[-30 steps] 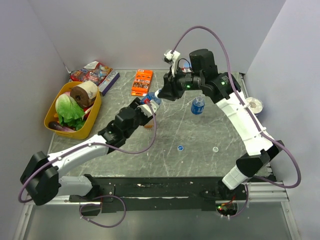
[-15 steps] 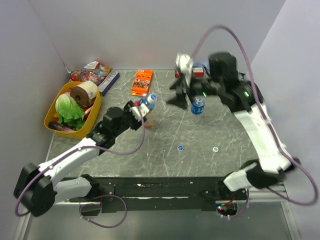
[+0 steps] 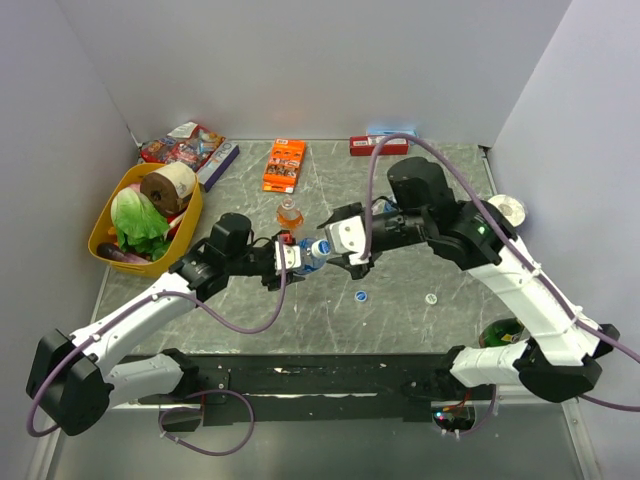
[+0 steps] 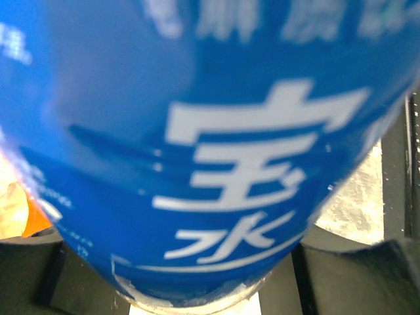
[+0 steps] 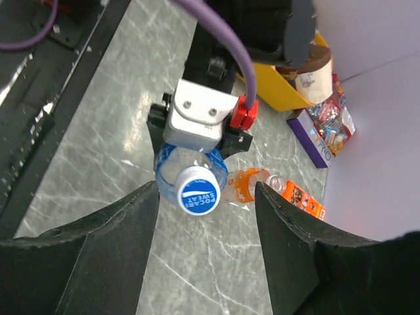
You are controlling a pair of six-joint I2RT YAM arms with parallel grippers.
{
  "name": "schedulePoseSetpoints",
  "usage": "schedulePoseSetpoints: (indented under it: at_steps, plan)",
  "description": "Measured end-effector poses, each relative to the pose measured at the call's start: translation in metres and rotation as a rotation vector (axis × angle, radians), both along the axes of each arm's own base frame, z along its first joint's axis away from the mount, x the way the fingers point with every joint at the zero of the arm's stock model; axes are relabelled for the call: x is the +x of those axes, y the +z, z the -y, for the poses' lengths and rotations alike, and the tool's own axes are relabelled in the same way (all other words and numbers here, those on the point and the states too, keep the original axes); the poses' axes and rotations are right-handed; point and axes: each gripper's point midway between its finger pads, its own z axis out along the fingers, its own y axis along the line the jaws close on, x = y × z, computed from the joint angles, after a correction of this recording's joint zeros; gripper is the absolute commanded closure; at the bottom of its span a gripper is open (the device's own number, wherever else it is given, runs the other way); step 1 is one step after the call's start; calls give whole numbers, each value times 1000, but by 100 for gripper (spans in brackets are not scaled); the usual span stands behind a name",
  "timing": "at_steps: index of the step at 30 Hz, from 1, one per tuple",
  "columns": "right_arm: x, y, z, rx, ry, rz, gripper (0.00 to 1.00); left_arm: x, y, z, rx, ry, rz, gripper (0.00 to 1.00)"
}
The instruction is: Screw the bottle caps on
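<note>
The blue cap is uncovered in the top view, just ahead of my right gripper's open fingers, so the gripper needs to lower about 3 cm before it closes on the cap between them.
My left gripper [image 3: 288, 256] is shut on a short blue-label bottle [image 3: 308, 251] and holds it tipped sideways above the table. The label fills the left wrist view [image 4: 210, 144]. A blue cap [image 5: 198, 190] sits on its neck and faces my right gripper [image 5: 207, 191], which is open with the cap just ahead of its fingertips. In the top view the right gripper [image 3: 338, 243] is just right of the bottle. The orange-liquid bottle [image 3: 288, 213] stands uncapped behind. A loose blue cap [image 3: 360, 296] and a whitish cap [image 3: 431, 298] lie on the table. The third bottle is hidden.
A yellow basket [image 3: 110, 250] with food stands at the left. A flat orange box [image 3: 285, 165], snack packets [image 3: 190, 148] and a red box [image 3: 378, 145] lie along the back. A tape roll [image 3: 510, 209] is at the right edge.
My left gripper brought the blue-label bottle from the back toward the middle and tipped it sideways. My right arm swung in from the back and now faces the bottle's cap.
</note>
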Motion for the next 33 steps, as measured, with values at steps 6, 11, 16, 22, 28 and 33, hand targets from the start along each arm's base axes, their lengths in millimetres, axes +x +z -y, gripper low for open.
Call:
schedulePoseSetpoints:
  at_steps: [6,11,16,22,28,33]
  plan:
    - [1,-16,-2,-66,52,38,37,-4,5,2,2,-43,21,99]
    - [1,-22,-3,-102,83,49,42,-4,8,2,0,-51,31,99]
    - [1,-30,-4,-128,95,36,48,-4,8,2,1,-53,36,99]
    - [2,-30,-7,-130,104,30,65,-2,9,3,-1,-54,48,99]
    - [5,-28,-9,-122,59,-19,100,3,12,5,-12,-37,57,99]
    - [31,-18,-11,-66,-149,-144,100,26,22,6,-66,112,71,99]
